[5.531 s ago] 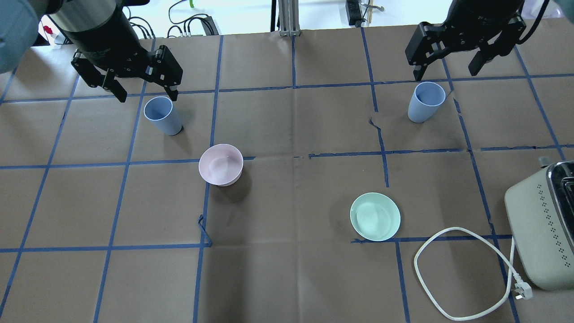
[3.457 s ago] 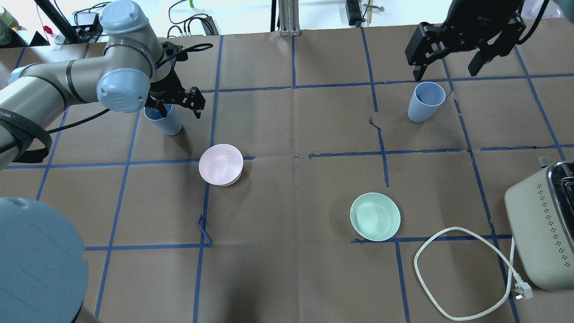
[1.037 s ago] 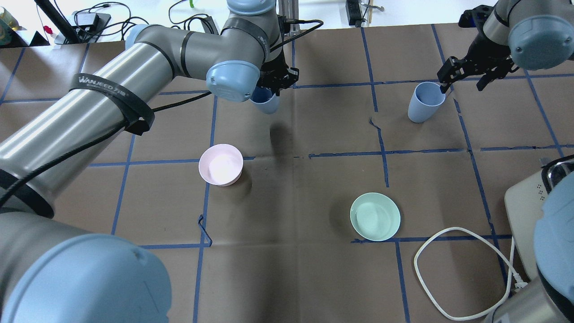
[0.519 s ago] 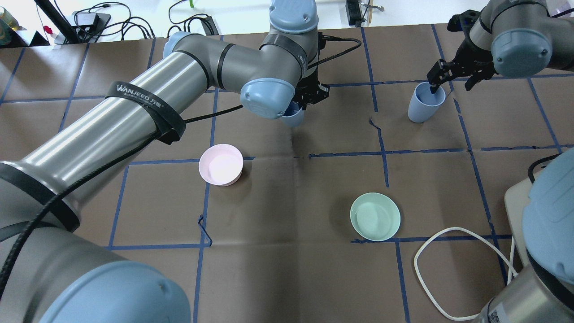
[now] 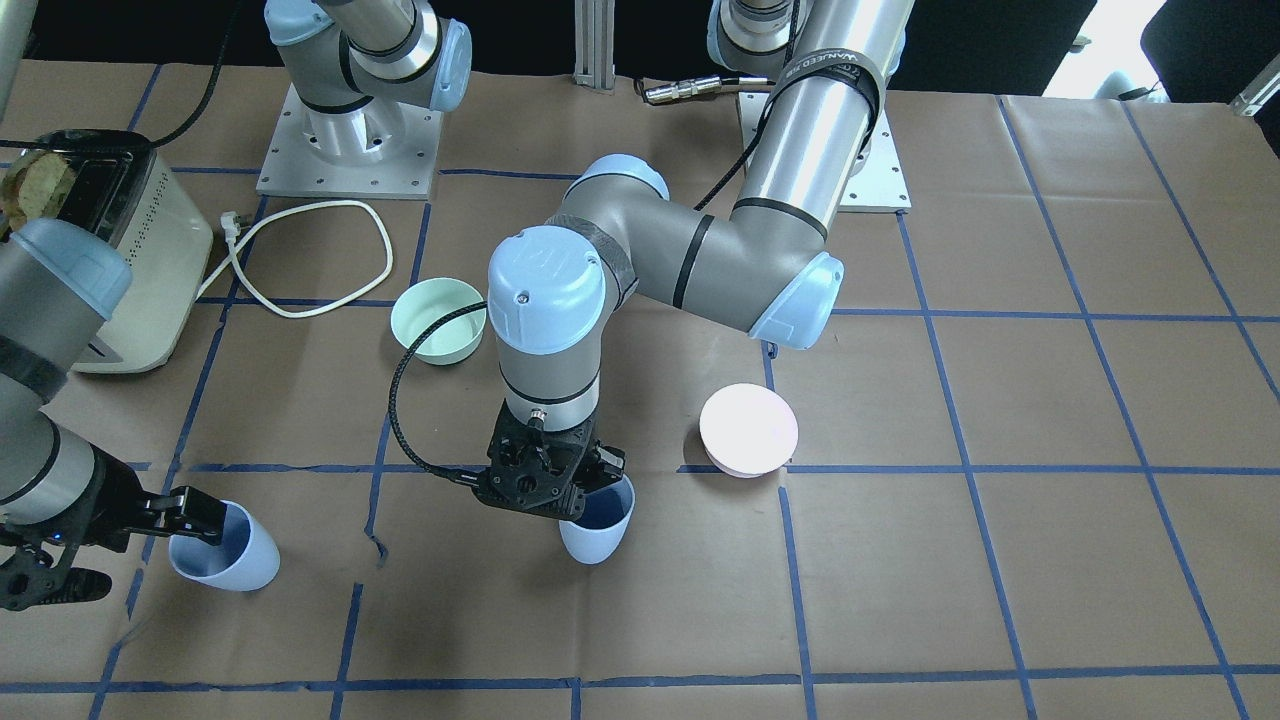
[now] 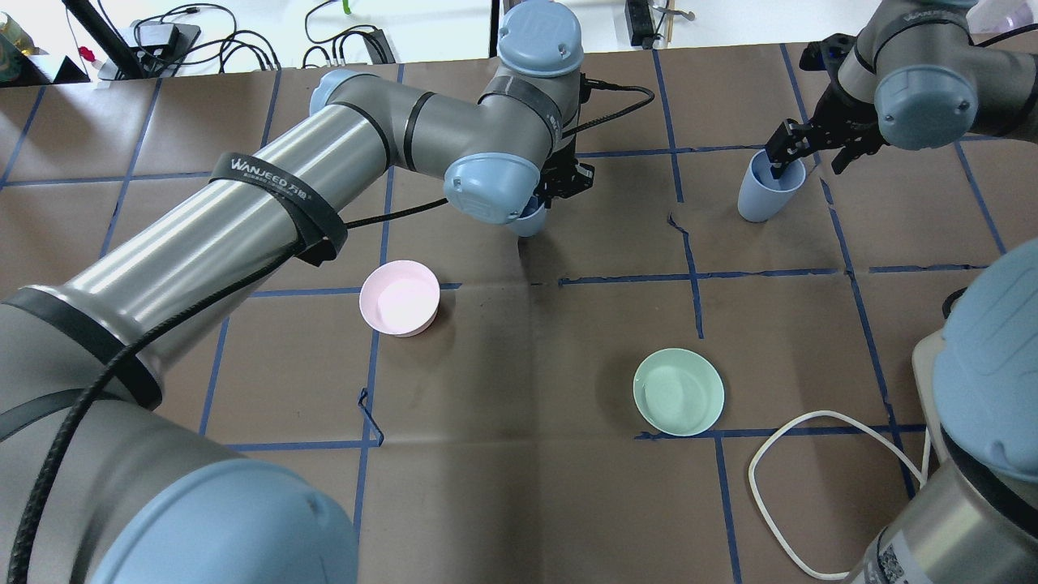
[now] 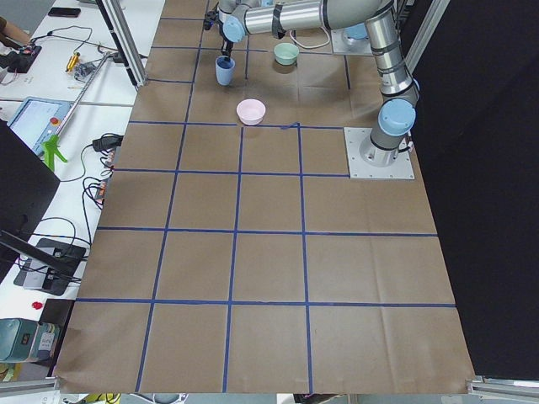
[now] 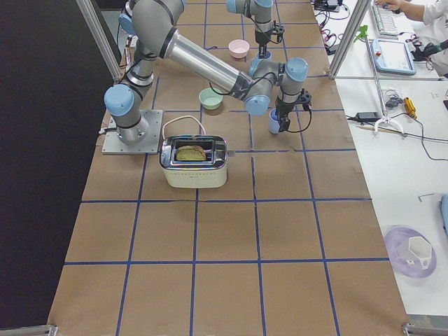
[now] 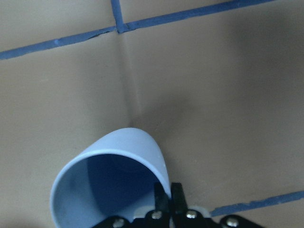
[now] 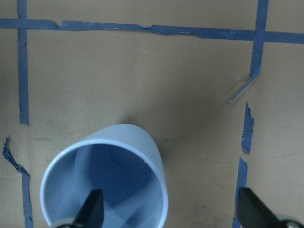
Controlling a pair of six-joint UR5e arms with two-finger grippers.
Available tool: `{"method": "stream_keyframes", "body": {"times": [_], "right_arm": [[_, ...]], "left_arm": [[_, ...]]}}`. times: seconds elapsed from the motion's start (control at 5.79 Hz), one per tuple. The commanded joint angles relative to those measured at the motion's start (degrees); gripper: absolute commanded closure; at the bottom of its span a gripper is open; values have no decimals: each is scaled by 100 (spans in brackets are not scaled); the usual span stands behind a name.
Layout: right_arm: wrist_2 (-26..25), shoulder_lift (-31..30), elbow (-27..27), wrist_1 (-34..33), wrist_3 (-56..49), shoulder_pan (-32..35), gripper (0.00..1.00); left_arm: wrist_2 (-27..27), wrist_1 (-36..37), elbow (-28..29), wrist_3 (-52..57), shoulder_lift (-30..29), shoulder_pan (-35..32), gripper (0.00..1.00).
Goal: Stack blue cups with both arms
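My right gripper picks up the second cup by its rim next, to stack the second blue cup into the other one.
My left gripper is shut on the rim of one pale blue cup and holds it upright, low over the middle of the table's far half. In the left wrist view the fingers pinch the cup's wall. The second blue cup stands at the far right. My right gripper is open over its rim. In the right wrist view one finger is inside the cup and the other is well outside it.
A pale pink bowl sits left of centre and a mint-green bowl right of centre. A toaster with a white cable stands at the near right. Blue tape lines grid the brown table cover.
My left arm has carried its cup to the right, from the far left towards the centre, and has lowered it. My right gripper has come down so that one finger dips inside the other cup.
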Motion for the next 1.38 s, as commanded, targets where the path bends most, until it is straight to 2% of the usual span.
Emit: {"method": "stream_keyframes", "body": {"times": [0.0,0.17,0.35,0.86,1.04,1.21], "right_arm": [[10,61,-2,-1,13,0,39],[19,35,-2,8,-4,0,72],[19,9,-2,60,-5,0,91],[1,-306,-28,183,83,26,94],[1,-699,-193,662,83,26,94],[1,-1086,-621,1589,83,18,94]], "left_arm": [[25,292,26,8,-173,3,99],[42,355,-18,8,-139,-6,92],[94,356,-53,-26,-200,-6,1],[60,286,42,-27,26,-6,1],[51,103,60,-9,376,29,1],[42,-665,78,182,875,116,1]]}}
